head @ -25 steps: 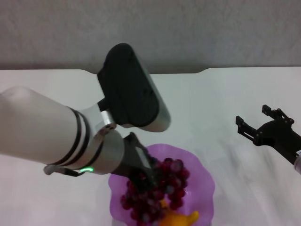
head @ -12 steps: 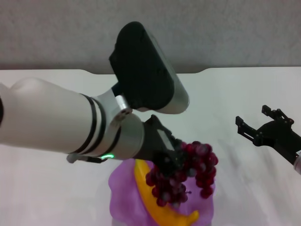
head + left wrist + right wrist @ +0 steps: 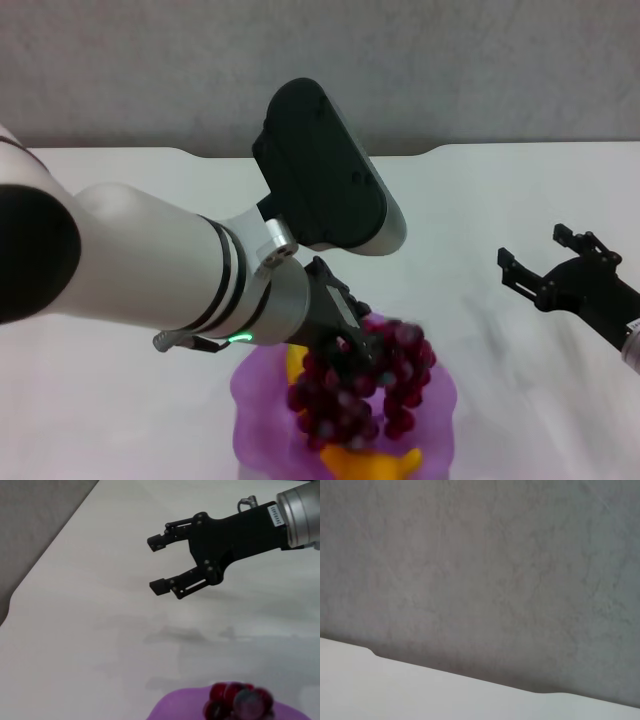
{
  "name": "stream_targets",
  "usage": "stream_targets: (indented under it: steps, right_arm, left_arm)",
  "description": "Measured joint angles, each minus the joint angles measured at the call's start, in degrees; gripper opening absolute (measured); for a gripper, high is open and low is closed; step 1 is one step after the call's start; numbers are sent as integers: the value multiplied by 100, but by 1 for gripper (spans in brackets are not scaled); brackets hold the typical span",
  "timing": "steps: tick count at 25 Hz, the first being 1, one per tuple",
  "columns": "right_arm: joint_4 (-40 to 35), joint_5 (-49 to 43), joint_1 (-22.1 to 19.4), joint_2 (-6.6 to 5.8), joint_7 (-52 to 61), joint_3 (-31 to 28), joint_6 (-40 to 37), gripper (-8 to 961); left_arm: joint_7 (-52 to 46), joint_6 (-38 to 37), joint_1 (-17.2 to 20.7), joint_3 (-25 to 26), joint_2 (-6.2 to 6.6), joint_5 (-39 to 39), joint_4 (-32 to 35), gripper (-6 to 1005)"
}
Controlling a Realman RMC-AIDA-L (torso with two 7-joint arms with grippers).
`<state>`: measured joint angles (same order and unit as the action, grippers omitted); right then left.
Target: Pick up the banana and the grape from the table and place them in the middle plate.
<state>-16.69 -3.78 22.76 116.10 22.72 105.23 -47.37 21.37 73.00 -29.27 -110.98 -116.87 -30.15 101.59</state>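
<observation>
My left gripper is holding the grape bunch [image 3: 365, 390] over the banana inside the purple plate [image 3: 255, 415]. It should let go now, because the bunch would settle there.
My left gripper [image 3: 355, 345] is shut on the grape bunch [image 3: 365, 390] and holds it just over the purple middle plate [image 3: 255, 415] at the near edge of the head view. The banana [image 3: 375, 465] lies in the plate under the grapes, mostly hidden by them. The left wrist view shows a few of the grapes [image 3: 239, 703] and the plate's rim [image 3: 175, 711]. My right gripper [image 3: 535, 262] is open and empty above the white table [image 3: 500, 190] at the right. It also shows in the left wrist view [image 3: 156, 564].
The table's notched far edge [image 3: 445, 672] meets a grey wall [image 3: 450, 70]. My bulky left forearm [image 3: 150, 270] covers the left of the table in the head view.
The grape bunch moved sideways over the plate in my left gripper, uncovering the banana, then partly hid it again. My left arm shifted right. The right arm stayed put.
</observation>
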Motion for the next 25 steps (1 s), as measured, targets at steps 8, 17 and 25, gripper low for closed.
stream_targets:
  steps: [8, 17, 25]
  right_arm:
    - [-1, 6, -1, 0, 4, 16, 0, 888]
    - [-1, 9, -11, 0, 4, 16, 0, 889]
    - [9, 9, -28, -7, 4, 24, 0, 888]
  left_arm:
    - [-37, -64, 27, -217, -3, 291, 10, 364]
    - [-367, -1224, 719, -84, 17, 1014, 567, 743]
    - [168, -4825, 2184, 21, 37, 904, 83, 882]
